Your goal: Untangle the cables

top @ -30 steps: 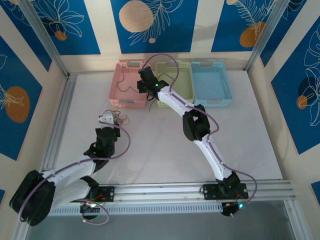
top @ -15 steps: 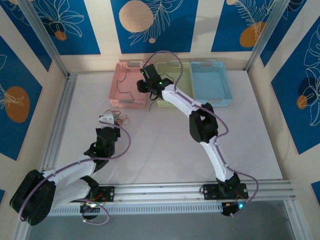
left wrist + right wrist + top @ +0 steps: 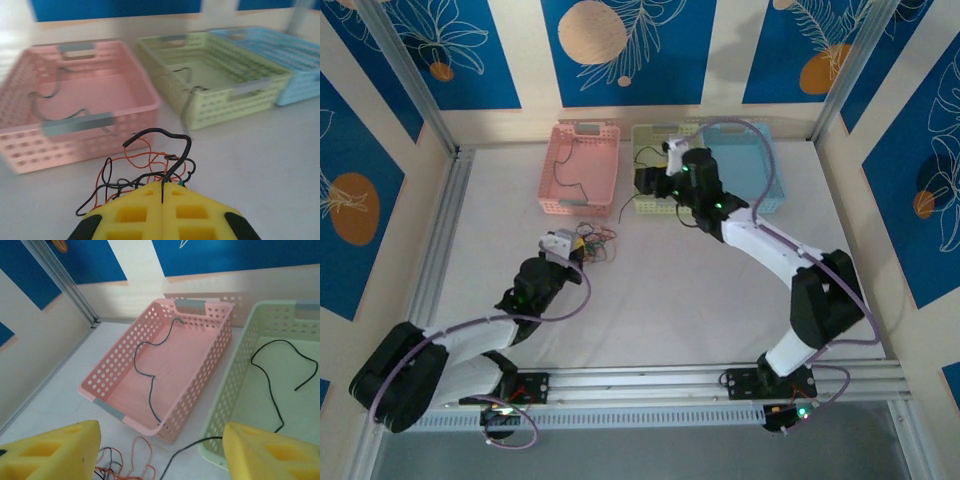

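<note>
My right gripper grabs the orange cable by a loop standing out of the tangle [image 3: 592, 227] [image 3: 141, 438] next, to untangle that cable from the black cables.
The cables lie in three places. A tangle of thin black and orange cables [image 3: 597, 245] [image 3: 142, 165] rests on the white table in front of the pink basket [image 3: 552, 172]. My left gripper [image 3: 564, 246] [image 3: 164, 184] is shut on one stiff black cable [image 3: 175, 150] that curls up out of that tangle. A dark cable [image 3: 146, 365] snakes inside the pink basket [image 3: 112, 407]. Another black cable [image 3: 272, 382] lies in the green basket [image 3: 225, 405], its end trailing over the rim onto the table. My right gripper [image 3: 648, 183] [image 3: 161, 452] hangs open above the left front part of the green basket, holding nothing.
A blue basket [image 3: 772, 190] [image 3: 300, 80] stands to the right of the green one, against the back wall. Aluminium rails [image 3: 440, 240] border the table's left and near edges. Bare white table stretches across the middle and right.
My right gripper swung right from the pink basket to the green basket's front corner and opened. My left gripper moved right, the tangle shifting with it.
</note>
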Available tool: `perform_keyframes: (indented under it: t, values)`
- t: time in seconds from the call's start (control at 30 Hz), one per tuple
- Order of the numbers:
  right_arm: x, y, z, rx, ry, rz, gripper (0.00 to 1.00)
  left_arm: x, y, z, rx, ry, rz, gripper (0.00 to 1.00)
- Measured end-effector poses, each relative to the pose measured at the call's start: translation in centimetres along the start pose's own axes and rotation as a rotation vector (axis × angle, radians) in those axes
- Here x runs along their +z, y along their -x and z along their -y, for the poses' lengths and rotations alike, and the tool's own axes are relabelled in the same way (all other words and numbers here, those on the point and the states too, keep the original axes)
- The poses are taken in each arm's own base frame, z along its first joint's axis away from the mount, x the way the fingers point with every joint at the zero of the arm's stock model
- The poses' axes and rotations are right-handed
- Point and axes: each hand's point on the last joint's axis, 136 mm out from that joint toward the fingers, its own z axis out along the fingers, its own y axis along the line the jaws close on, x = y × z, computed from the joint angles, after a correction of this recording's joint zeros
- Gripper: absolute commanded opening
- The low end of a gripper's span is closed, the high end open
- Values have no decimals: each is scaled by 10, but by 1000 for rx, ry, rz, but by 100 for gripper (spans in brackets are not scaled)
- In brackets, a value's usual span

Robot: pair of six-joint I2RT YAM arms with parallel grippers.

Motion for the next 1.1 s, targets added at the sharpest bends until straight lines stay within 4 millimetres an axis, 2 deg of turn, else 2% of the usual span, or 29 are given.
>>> perform_keyframes:
  t: [0.13, 0.17, 0.27, 0.4, 0.5, 0.57, 0.63, 0.77, 0.87, 1.0, 1.1]
  values:
    - [-4, -31, 15, 4, 77, -37, 56, 4, -1, 20, 5, -115, 10, 0]
    - [0, -49, 15, -2, 115, -80, 53, 4, -2, 24, 6, -138, 9, 0]
    - [13, -75, 1, -42, 212, -143, 51, 4, -3, 30, 6, -173, 0, 0]
    - [29, -125, -21, -81, 338, -252, 46, 6, -2, 32, 7, -182, -5, 0]
    - [33, -163, -30, -84, 381, -359, 48, 9, -2, 31, 7, -175, -30, 0]
    - [32, -177, -32, -93, 383, -405, 48, 10, -3, 30, 8, -165, -36, 0]
    - [34, -181, -33, -103, 383, -436, 48, 10, -5, 29, 9, -162, -49, 0]
    - [41, -172, -35, -116, 380, -440, 47, 10, -9, 29, 9, -157, -64, 0]
    - [43, -169, -35, -121, 373, -447, 42, 10, -10, 28, 9, -157, -69, 0]
    - [48, -177, -30, -117, 352, -483, 40, 10, -10, 26, 10, -145, -68, 0]
    - [49, -185, -26, -109, 340, -515, 42, 10, -10, 25, 10, -137, -67, 0]
